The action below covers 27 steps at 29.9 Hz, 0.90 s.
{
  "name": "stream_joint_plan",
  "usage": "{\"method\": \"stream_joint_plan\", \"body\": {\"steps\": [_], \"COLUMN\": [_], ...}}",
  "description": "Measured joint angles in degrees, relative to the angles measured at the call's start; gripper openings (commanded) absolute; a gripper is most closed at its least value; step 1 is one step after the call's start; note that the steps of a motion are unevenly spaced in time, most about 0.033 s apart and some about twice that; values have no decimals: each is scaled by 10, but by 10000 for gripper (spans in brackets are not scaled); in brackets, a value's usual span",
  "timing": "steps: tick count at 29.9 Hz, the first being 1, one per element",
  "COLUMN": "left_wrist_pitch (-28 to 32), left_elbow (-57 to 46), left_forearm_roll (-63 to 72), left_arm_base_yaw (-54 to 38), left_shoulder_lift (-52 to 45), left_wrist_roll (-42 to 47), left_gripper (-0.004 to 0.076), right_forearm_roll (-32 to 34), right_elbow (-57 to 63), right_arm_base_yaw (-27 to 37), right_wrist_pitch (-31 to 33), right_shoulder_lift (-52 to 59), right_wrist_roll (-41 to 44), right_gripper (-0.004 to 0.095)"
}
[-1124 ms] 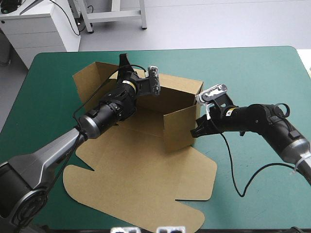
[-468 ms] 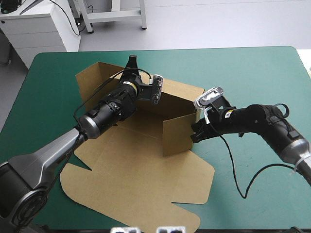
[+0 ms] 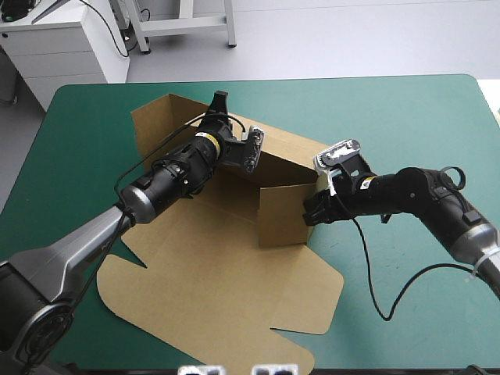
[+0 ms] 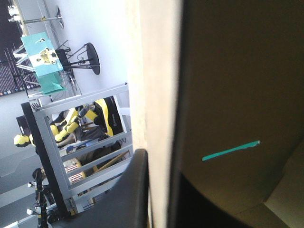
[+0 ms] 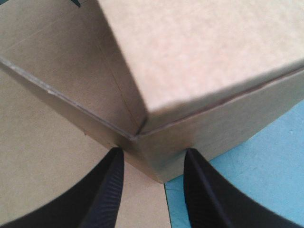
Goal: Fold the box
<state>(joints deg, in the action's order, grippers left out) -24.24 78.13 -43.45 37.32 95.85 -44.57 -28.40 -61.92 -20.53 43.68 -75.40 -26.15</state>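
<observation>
The right gripper takes hold of the box's upright end by its top edge (image 5: pixel 159 136) next, to fold the box into shape.
The brown box (image 3: pixel 281 215) stands mid-table with its back and right walls raised, and its lid (image 3: pixel 226 297) lies flat toward the front edge. My left gripper (image 3: pixel 219 105) is at the top of the back wall's left end, shut on that board. In the left wrist view the board's edge (image 4: pixel 156 71) runs up between the fingers (image 4: pixel 137 190) of my left gripper (image 4: pixel 159 164). My right gripper (image 3: pixel 311 211) is low at the box's front right corner. In the right wrist view my right gripper (image 5: pixel 153 152) is open, its fingers either side of that corner (image 5: pixel 156 171).
The flat lid reaches close to the table's front edge. The teal-green cover (image 3: pixel 406 117) shows to the right of the box and beyond it. A left flap (image 3: pixel 156 125) of the box stands tilted near the far left corner.
My left gripper has moved slightly toward the front and to the right with the back wall, tilting the left flap up. The whole box has turned and slid slightly left. The right gripper followed the corner leftward.
</observation>
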Motion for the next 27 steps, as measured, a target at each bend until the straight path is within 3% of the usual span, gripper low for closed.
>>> {"method": "stream_joint_plan", "body": {"steps": [6, 10, 21, 27], "left_wrist_pitch": [67, 75, 41, 23], "left_elbow": [-22, -24, -27, -29], "left_forearm_roll": [4, -5, -112, -138], "left_arm_base_yaw": [-19, -20, -12, -4], "left_shoulder_lift": [-3, -3, 0, 1], "left_wrist_roll": [19, 70, 260, 293], "left_gripper": [-8, -8, -8, -8], "right_forearm_roll": [50, 91, 152, 158], "right_elbow": [0, 0, 0, 0], "right_arm_base_yaw": [-3, -4, -4, -3], "right_wrist_pitch": [-31, -46, -136, -191], "right_shoulder_lift": [1, 1, -17, -73], "right_wrist_roll": [67, 91, 108, 106], "right_gripper": [336, 336, 336, 338]}}
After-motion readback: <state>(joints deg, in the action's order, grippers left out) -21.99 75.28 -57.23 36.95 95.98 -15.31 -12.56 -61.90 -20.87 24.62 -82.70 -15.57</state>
